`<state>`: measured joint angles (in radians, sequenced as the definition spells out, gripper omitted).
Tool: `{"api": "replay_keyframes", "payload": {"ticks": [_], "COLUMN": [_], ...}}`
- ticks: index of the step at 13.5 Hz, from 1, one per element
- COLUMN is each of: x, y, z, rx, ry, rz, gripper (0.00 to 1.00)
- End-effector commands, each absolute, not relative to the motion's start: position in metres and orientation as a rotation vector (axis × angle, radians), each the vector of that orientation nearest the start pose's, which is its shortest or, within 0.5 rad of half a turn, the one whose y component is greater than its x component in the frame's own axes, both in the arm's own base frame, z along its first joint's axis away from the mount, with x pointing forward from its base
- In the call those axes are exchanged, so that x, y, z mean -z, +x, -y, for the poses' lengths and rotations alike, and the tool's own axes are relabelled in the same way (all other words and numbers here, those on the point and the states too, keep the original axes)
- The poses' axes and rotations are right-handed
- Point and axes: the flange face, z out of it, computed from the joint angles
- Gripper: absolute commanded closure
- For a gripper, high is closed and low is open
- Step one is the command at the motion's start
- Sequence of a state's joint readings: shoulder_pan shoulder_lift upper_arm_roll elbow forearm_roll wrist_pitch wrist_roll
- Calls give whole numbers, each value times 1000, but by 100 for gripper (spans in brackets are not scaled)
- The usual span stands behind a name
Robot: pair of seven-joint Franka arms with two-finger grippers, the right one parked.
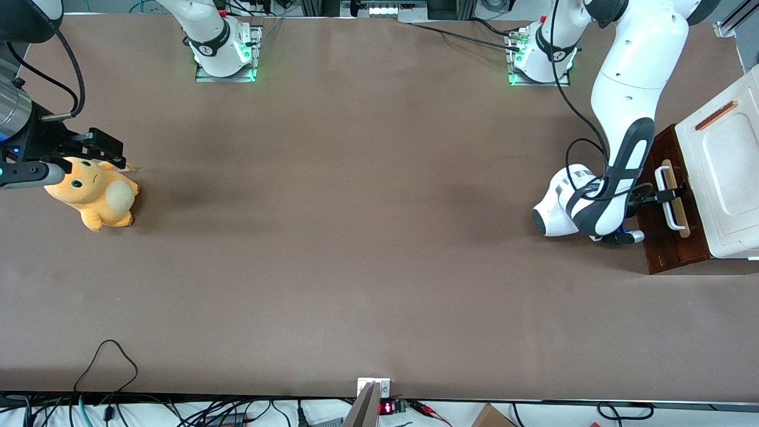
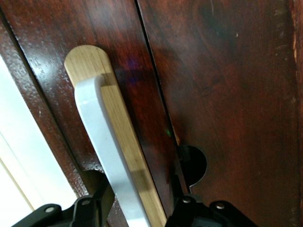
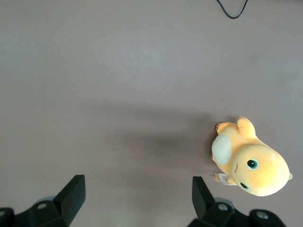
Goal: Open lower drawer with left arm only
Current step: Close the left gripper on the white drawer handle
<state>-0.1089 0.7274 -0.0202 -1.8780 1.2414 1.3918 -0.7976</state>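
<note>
Next, my left gripper needs to grab the white handle by its long straight bar [image 1: 666, 203], to open the upper drawer [image 1: 676, 249].
The lower drawer [image 1: 676, 249] is a dark reddish-brown wooden front at the working arm's end of the table. A white U-shaped handle [image 1: 669, 200] sits on its pale wood strip [image 1: 680, 220]. The left arm [image 1: 622, 118] reaches down to it, and its black gripper [image 1: 670, 194] is at the handle. In the left wrist view the gripper [image 2: 142, 210] is open. One of its fingers [image 2: 94, 208] stands on each side of the white handle [image 2: 102, 142] and the pale strip [image 2: 124, 137]. The drawer front [image 2: 222, 94] fills that view.
A white box [image 1: 726, 172] with a thin brown slot sits above the drawer unit. A yellow plush toy [image 1: 95, 193] lies toward the parked arm's end of the table. Cables run along the table edge nearest the front camera.
</note>
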Motion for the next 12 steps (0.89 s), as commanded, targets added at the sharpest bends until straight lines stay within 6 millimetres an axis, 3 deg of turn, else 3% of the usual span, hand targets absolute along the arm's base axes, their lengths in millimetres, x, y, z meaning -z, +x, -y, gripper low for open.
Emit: {"api": "replay_keyframes", "payload": {"ticks": [1,6,12], "x": [-157,-157,-158], "y": [554,554,552], "z": [-40,-39,-44], "rx": [-383,-383,-373], "ry": [-1600,-1599,-1583], "rz": [-32,-33,5], "gripper": [48,49,66]}}
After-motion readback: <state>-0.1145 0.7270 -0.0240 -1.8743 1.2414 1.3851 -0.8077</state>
